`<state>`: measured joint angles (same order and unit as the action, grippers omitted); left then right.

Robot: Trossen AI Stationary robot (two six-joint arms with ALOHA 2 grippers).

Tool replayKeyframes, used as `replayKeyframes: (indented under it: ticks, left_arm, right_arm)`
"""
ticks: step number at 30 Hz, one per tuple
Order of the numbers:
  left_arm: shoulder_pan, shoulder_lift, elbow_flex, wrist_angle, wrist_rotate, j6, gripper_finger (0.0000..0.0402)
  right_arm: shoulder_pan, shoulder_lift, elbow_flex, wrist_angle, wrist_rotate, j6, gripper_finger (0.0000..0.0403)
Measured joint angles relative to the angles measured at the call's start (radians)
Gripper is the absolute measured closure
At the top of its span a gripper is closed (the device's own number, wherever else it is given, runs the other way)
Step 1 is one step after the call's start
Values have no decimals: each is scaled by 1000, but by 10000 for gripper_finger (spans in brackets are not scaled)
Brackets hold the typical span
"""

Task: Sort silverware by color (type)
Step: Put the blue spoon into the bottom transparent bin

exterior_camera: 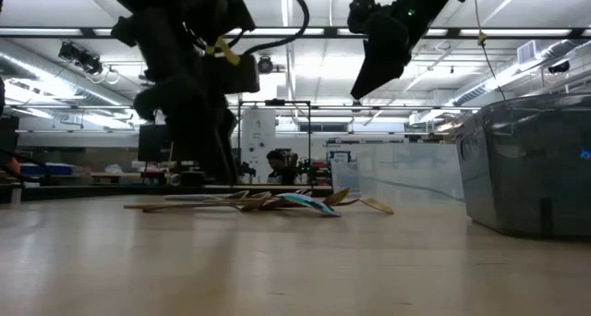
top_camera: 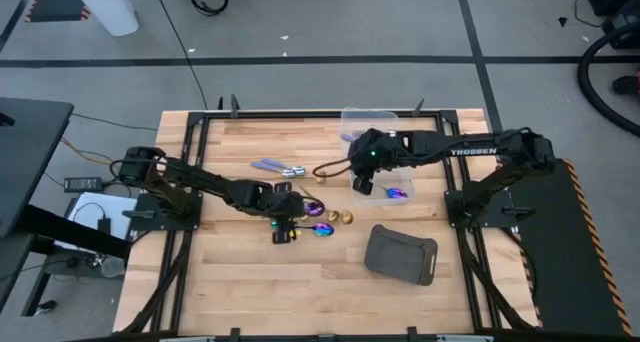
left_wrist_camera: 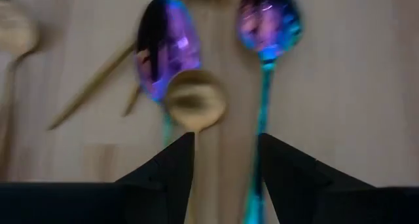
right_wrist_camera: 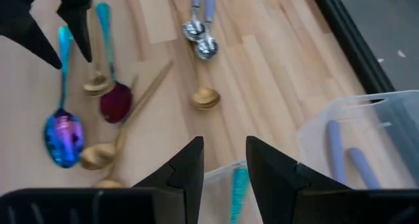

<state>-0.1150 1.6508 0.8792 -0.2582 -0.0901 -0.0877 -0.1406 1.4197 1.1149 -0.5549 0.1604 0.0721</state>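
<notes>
Next, my left gripper takes hold of the iridescent spoon (left_wrist_camera: 270,22) by its teal handle (left_wrist_camera: 263,106) to sort the spoon by its color.
The silverware lies loose on the wooden table's middle: gold spoons (right_wrist_camera: 206,97), iridescent spoons (right_wrist_camera: 63,137) and two lilac-handled spoons (top_camera: 275,167). My left gripper (left_wrist_camera: 226,160) stands open low over the pile, tilted down. A gold spoon's bowl (left_wrist_camera: 194,103) lies just ahead of its fingertips, and a teal handle (left_wrist_camera: 263,106) runs toward its gap. My right gripper (right_wrist_camera: 224,160) hangs open and empty above a clear tub (top_camera: 392,189), in which an iridescent spoon (right_wrist_camera: 238,192) lies. A second tub (right_wrist_camera: 357,142) holds lilac handles.
A dark grey tray (top_camera: 402,254) sits near the table's front right. Both clear tubs stand at the far right of the middle (top_camera: 370,120). Black frame rails (top_camera: 200,122) border the table. Bare wood lies toward the near edge.
</notes>
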Motion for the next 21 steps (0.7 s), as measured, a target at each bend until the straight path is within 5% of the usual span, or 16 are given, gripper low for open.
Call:
replayKeyframes:
  ticks: [4,15,21]
  left_arm:
    - [0,9,1,4,87,-11,225]
    - [0,86,-3,21,75,-2,228]
    - [1,84,-2,-7,73,-18,282]
  right_arm:
    - [46,0,0,7,5,39,280]
    - [190,2,0,23,87,149,280]
    - [266,2,0,23,89,207,280]
